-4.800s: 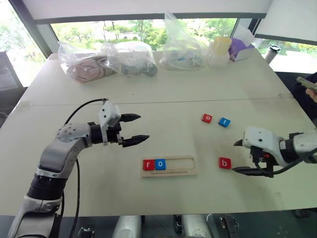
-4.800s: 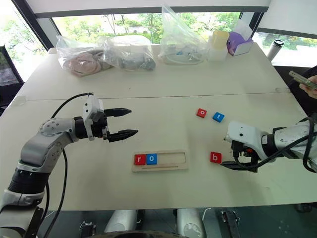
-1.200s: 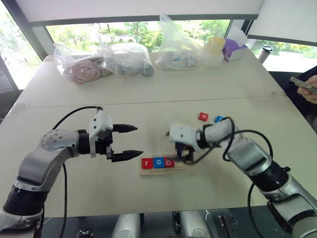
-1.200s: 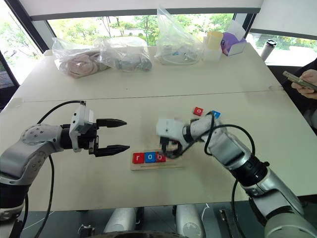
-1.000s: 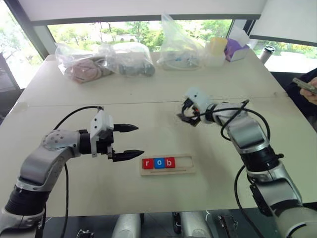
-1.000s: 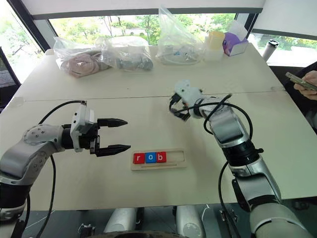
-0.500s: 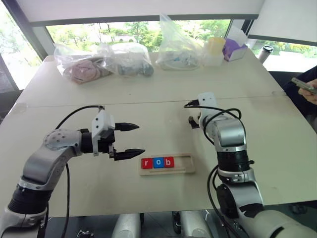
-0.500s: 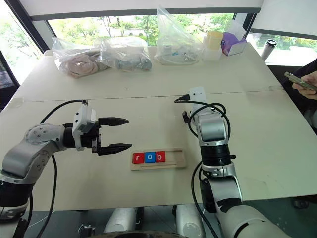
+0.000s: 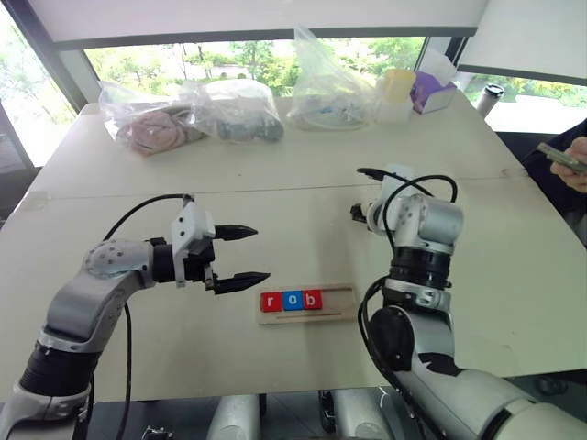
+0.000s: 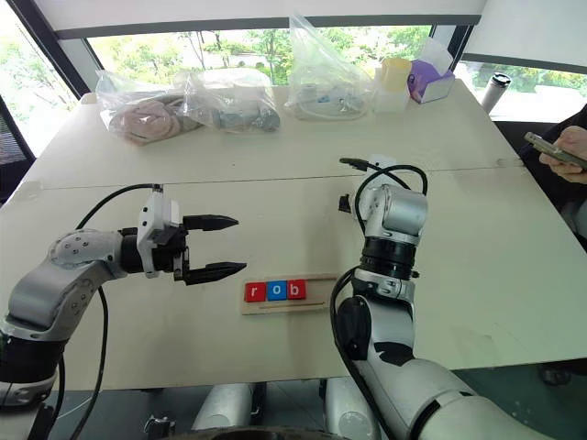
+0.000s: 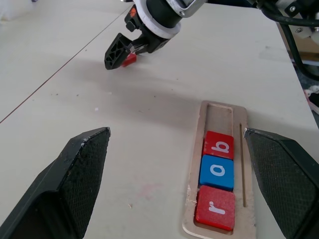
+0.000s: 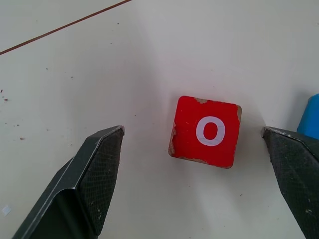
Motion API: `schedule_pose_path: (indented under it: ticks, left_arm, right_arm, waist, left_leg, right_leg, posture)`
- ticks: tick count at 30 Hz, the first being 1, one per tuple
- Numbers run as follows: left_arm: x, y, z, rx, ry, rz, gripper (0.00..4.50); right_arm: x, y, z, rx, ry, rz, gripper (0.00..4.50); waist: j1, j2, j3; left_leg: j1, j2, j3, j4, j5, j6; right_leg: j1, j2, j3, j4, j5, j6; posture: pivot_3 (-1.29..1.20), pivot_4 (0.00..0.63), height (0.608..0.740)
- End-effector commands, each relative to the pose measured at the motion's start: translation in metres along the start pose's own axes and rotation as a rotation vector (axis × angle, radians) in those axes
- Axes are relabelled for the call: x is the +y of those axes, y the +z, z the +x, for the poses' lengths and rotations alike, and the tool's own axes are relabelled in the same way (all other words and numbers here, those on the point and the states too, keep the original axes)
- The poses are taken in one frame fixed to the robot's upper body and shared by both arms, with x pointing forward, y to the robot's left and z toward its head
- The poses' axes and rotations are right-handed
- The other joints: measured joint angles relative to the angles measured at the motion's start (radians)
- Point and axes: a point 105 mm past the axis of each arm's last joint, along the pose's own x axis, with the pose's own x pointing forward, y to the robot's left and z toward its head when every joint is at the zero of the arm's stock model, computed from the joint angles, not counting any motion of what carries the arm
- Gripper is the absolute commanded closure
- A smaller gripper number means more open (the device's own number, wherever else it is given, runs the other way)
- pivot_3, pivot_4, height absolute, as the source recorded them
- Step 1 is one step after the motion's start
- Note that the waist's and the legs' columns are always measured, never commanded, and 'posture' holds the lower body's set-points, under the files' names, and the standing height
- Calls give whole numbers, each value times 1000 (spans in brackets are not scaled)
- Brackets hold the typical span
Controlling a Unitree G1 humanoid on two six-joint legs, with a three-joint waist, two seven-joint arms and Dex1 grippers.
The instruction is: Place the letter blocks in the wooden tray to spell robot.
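Observation:
My right gripper needs to close on the red o block now, because its fingers are low on both sides of the block. Closing now would catch it.
The wooden tray [image 9: 339, 295] lies at the table's near middle. Three letter blocks sit at its left end: red r [image 9: 271, 302], blue o [image 9: 292, 300], red b [image 9: 312, 299]. My left gripper [image 9: 253, 255] hovers open just left of the tray, with nothing between its fingers. Beyond the tray, my right gripper [image 12: 193, 132] points down at the table, open. A loose red o block [image 12: 205, 131] lies flat between its two fingers, apart from both. A blue block [image 12: 311, 117] shows just past one finger. The left wrist view shows that gripper [image 11: 122, 52] low over the red block [image 11: 130, 59].
Plastic bags [image 9: 238, 105] line the far side of the table, with a yellow cup [image 9: 406, 87] and a purple box [image 9: 431, 87]. A person's hand holding a phone [image 9: 567, 158] is at the right edge. A seam [image 9: 275, 191] crosses the table.
The red b block now sits in the tray beside r and o. My right gripper left the tray, swung to the far blocks, rolled and sank over the red o. The left gripper stayed put.

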Motion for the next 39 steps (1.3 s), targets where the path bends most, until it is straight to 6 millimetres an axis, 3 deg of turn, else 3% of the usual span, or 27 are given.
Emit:
schedule_pose_path:
  ticks: [1, 4, 9, 13, 17, 21, 26, 31, 34, 39]
  left_arm:
    - [-2, 7, 1, -20, -5, 39, 0]
    - [-1, 8, 2, -22, 1, 40, 0]
    - [-1, 8, 2, -24, 7, 41, 0]
    - [0, 7, 3, -26, 9, 40, 0]
    - [0, 7, 5, -28, -2, 40, 0]
    - [1, 8, 5, -31, -18, 45, 0]
    - [3, 9, 8, -36, -38, 50, 0]
    - [6, 7, 11, -37, -50, 55, 0]
    - [7, 6, 13, -41, -57, 58, 0]
    - [9, 5, 14, -42, -63, 64, 0]
  right_arm:
    - [5, -5, 3, 25, 0, -25, 42]
    - [13, -5, 1, 13, 20, -41, 907]
    - [16, -6, 1, 3, 22, -70, 3391]
    - [11, 2, -5, -15, 10, -136, 3386]
    - [6, 9, -32, -5, 107, -191, 3386]
    - [-16, 13, -51, -102, 226, -328, 3386]
    - [-58, -10, -76, -31, 326, -501, 3386]
    - [-83, -33, -100, 110, 360, -550, 3386]
    - [-87, -51, -111, 178, 328, -473, 3386]
    - [-86, -72, -113, 178, 287, -398, 3386]
  waist:
    - [0, 0, 0]
    - [-4, 0, 0]
    - [-28, 0, 0]
    - [-33, 0, 0]
    - [-25, 1, 0]
    - [-18, 0, 0]
    - [-20, -1, 1]
    - [-25, -3, 2]
    - [-19, -4, 3]
    - [-20, -8, 5]
  left_leg:
    - [0, 0, 0, 0, 0, 0]
    - [0, 0, 0, 0, 0, 0]
    - [0, 0, 0, -1, 0, 0]
    - [1, 1, 0, -3, 0, 0]
    - [-1, 1, 0, -4, 0, 0]
    - [-2, 1, 0, -4, 0, 0]
    - [-3, 0, 1, -7, 0, 0]
    - [1, 1, 4, -11, -1, 1]
    - [0, 3, 4, -12, -1, 1]
    - [-1, 3, 5, -12, -1, 1]
  right_leg:
    - [0, 0, 0, 0, 0, 0]
    - [0, 0, 0, 0, 0, 0]
    - [0, 0, 0, 0, 0, 0]
    - [-1, 1, 0, 0, 0, 1]
    - [-2, 1, 0, 0, 0, 1]
    - [-2, 1, 0, -2, -1, 1]
    - [0, -1, 1, -9, -1, 2]
    - [-1, 1, 3, -10, -3, 5]
    - [-1, 3, 3, -10, -3, 5]
    - [-1, 2, 3, -13, -4, 5]
  posture:
    - [0, 150, 740]
    - [0, 150, 740]
    - [0, 150, 740]
    - [0, 150, 740]
    - [0, 150, 740]
    - [0, 150, 740]
    - [0, 150, 740]
    - [0, 150, 740]
    - [0, 150, 740]
    - [0, 150, 740]
